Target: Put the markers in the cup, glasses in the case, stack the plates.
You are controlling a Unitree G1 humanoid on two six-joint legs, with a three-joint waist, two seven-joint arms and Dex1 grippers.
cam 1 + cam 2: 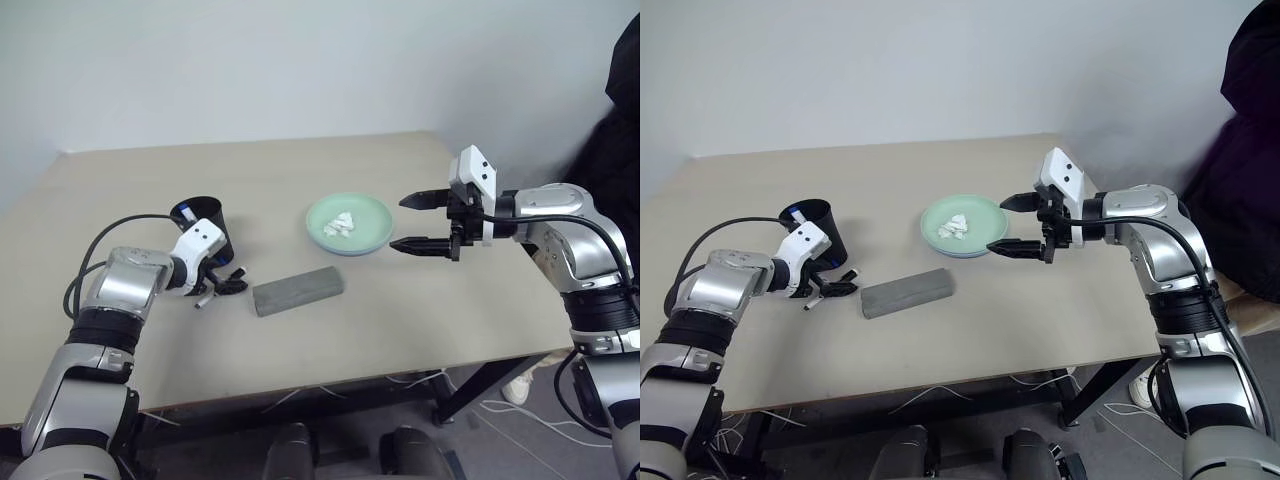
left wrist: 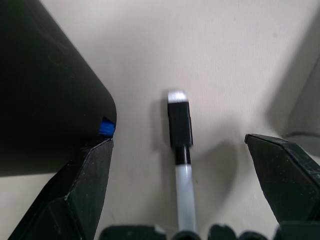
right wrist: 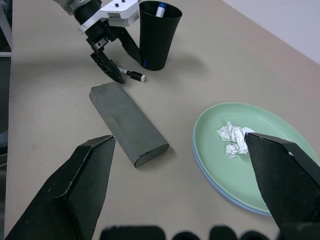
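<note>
My left gripper's fingers reach down on both sides of the black-capped marker [image 2: 180,127] in the left wrist view. It is time to close now. Closing now would catch it.
The black cup [image 1: 207,228] stands at the table's left with the blue-capped marker [image 3: 161,9] upright inside it. The black-capped marker [image 2: 180,127] lies flat on the table beside the cup. My left gripper [image 1: 234,280] is open and low over it, one finger [image 2: 82,192] against the cup's side, the other finger [image 2: 285,177] towards the grey case [image 1: 298,290]. The case lies closed at mid-table. The glasses are out of view. The pale green plate [image 3: 265,165] rests on the light blue plate [image 3: 218,191]. My right gripper [image 1: 420,222] hovers open at the plates' right edge.
A crumpled white tissue [image 1: 343,224] lies in the green plate. A person in dark clothing [image 1: 1250,150] is at the far right, beyond the table [image 1: 450,320]. Cables [image 1: 940,395] hang under the table's front edge.
</note>
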